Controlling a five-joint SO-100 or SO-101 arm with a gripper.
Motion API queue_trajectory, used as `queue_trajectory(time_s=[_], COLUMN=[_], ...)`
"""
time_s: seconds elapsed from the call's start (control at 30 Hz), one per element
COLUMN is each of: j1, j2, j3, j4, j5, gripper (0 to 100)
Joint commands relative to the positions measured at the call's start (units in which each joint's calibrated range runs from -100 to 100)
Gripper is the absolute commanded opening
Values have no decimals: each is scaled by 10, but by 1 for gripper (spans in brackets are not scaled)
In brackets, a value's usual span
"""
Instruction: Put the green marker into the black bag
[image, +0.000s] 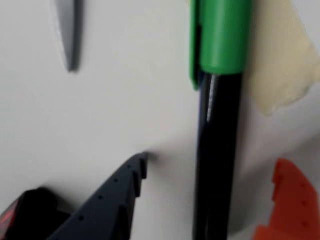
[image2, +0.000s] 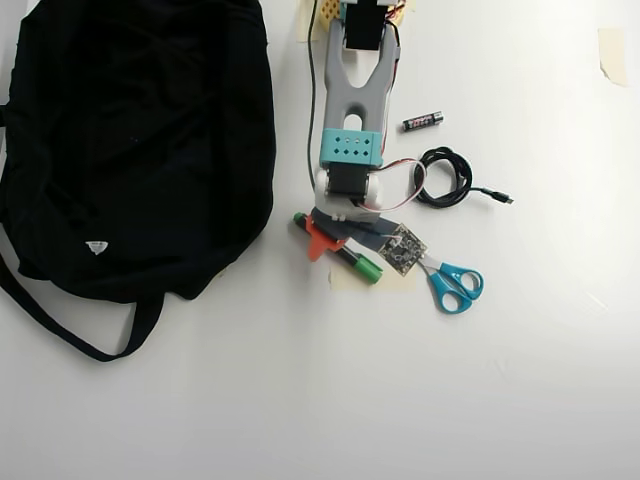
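Observation:
My gripper grabs the green-capped marker by its black body (image: 216, 155) next, to put the marker into the black bag.
The green marker (image: 218, 125), with a black barrel and a bright green cap, lies flat on the white table. In the overhead view it (image2: 365, 266) lies diagonally just right of the black bag (image2: 140, 140). My gripper (image: 212, 162) is open and low over the marker, with the dark finger (image: 120, 190) to the left of the barrel and the orange finger (image: 287, 200) to the right. Neither finger touches it. In the overhead view the gripper (image2: 335, 243) covers the marker's middle. The bag lies slumped at the left with its strap trailing forward.
Blue-handled scissors (image2: 455, 285) lie just right of the marker; their blade tip (image: 67, 35) shows in the wrist view. A beige tape patch (image: 285, 65) lies under the cap end. A black battery (image2: 422, 120) and a coiled black cable (image2: 445, 178) lie beside the arm.

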Motion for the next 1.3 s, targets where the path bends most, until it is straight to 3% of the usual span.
queue_trajectory(time_s=[0.0,0.73,0.93,1.27], j1=[12,18,16,15], j2=[-6,15,15,15], j3=[-25,-22,-23,-25], j4=[-2,-2,0,-1], j5=[3,5,2,1], gripper=[32,32,19,16])
